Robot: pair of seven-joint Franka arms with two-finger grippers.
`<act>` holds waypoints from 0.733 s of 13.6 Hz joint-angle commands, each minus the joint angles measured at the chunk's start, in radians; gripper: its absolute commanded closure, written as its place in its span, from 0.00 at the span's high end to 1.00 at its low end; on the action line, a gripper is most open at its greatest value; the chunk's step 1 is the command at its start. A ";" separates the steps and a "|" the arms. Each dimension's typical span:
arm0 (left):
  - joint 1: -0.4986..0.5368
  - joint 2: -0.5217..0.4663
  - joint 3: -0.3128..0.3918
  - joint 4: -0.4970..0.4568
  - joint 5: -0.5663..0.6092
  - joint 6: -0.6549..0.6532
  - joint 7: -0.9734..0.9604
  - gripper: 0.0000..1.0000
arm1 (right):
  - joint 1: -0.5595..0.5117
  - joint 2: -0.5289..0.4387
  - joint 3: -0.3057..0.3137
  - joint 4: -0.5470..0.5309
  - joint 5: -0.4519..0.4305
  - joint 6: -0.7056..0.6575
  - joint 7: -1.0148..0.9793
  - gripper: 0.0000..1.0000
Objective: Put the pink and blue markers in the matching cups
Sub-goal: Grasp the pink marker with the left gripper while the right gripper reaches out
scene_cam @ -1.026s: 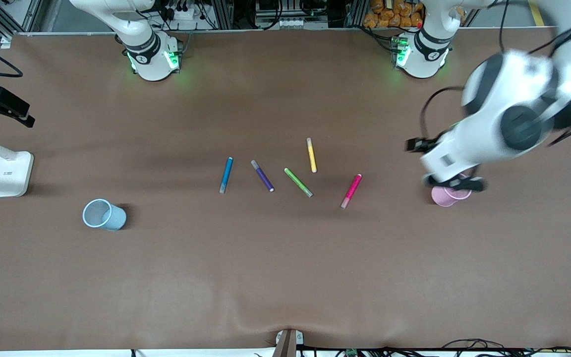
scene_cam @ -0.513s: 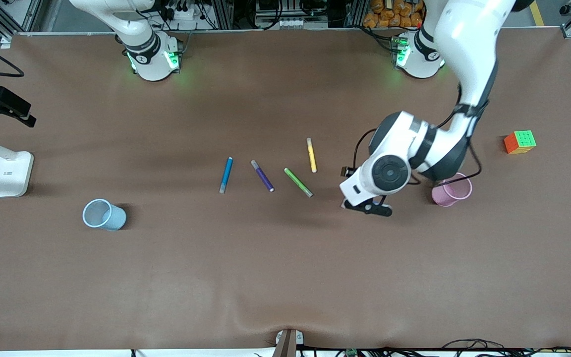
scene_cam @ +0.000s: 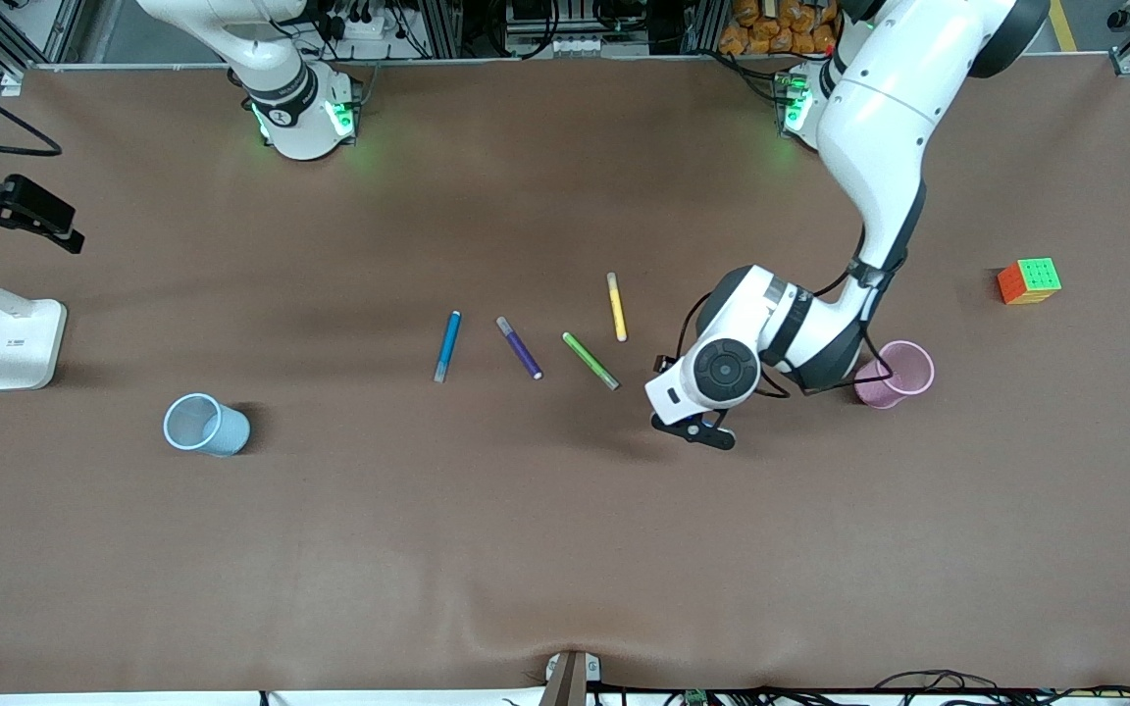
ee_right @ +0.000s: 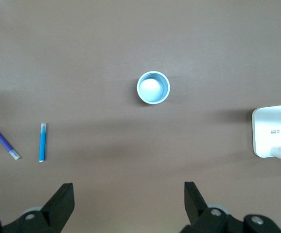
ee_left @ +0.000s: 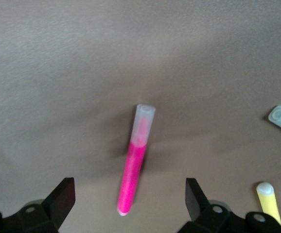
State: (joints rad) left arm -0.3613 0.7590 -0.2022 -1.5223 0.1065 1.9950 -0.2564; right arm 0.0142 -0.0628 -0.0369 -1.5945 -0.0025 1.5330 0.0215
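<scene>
Next, my left gripper grabs the pink marker by its pink body [ee_left: 131, 174], to place the pink marker in the pink cup.
The pink marker [ee_left: 135, 160] lies flat on the brown table, seen only in the left wrist view; in the front view my left hand hides it. My left gripper [ee_left: 130, 204] is open and empty, with its fingers on either side of the marker's pink end and above it. In the front view the left gripper [scene_cam: 697, 417] is beside the pink cup [scene_cam: 897, 373]. The blue marker [scene_cam: 447, 345] lies toward the right arm's end, and the blue cup [scene_cam: 200, 424] stands farther that way. My right gripper [ee_right: 129, 204] is open and empty, high over the table, with the blue cup [ee_right: 153, 88] and blue marker [ee_right: 42, 141] in its view.
A purple pen [scene_cam: 519, 347], a green pen [scene_cam: 590, 360] and a yellow pen [scene_cam: 616, 306] lie between the two markers. A colour cube [scene_cam: 1029, 280] sits at the left arm's end. A white stand base [scene_cam: 21, 343] is at the right arm's end.
My left arm has swung from over the pink cup toward the table's middle and now covers the pink marker. The cube has come into view. The right arm has moved slightly farther in over the table.
</scene>
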 commanded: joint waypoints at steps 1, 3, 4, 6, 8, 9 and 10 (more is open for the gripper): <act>-0.005 0.046 0.003 0.027 0.028 0.040 0.043 1.00 | 0.013 0.008 -0.003 0.005 0.004 -0.008 0.014 1.00; -0.004 0.056 0.004 0.027 0.048 0.056 0.084 0.94 | 0.024 0.026 -0.003 0.005 0.004 -0.007 0.015 1.00; -0.004 0.057 0.004 0.027 0.048 0.056 0.094 0.88 | 0.032 0.034 -0.003 0.005 0.004 -0.007 0.015 1.00; -0.004 0.059 0.004 0.027 0.048 0.056 0.108 0.75 | 0.061 0.060 -0.003 0.005 0.004 -0.007 0.015 1.00; -0.005 0.060 0.006 0.028 0.048 0.059 0.112 0.58 | 0.090 0.083 -0.005 0.004 0.004 -0.010 0.015 1.00; -0.005 0.062 0.004 0.027 0.048 0.059 0.114 0.41 | 0.105 0.089 -0.005 0.002 0.004 -0.010 0.015 1.00; -0.005 0.065 0.004 0.027 0.048 0.060 0.114 0.22 | 0.124 0.101 -0.005 0.002 0.004 -0.014 0.015 1.00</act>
State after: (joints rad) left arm -0.3623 0.8087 -0.1982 -1.5137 0.1370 2.0535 -0.1525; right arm 0.1072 0.0252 -0.0355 -1.5975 -0.0013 1.5321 0.0243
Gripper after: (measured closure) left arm 0.502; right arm 0.000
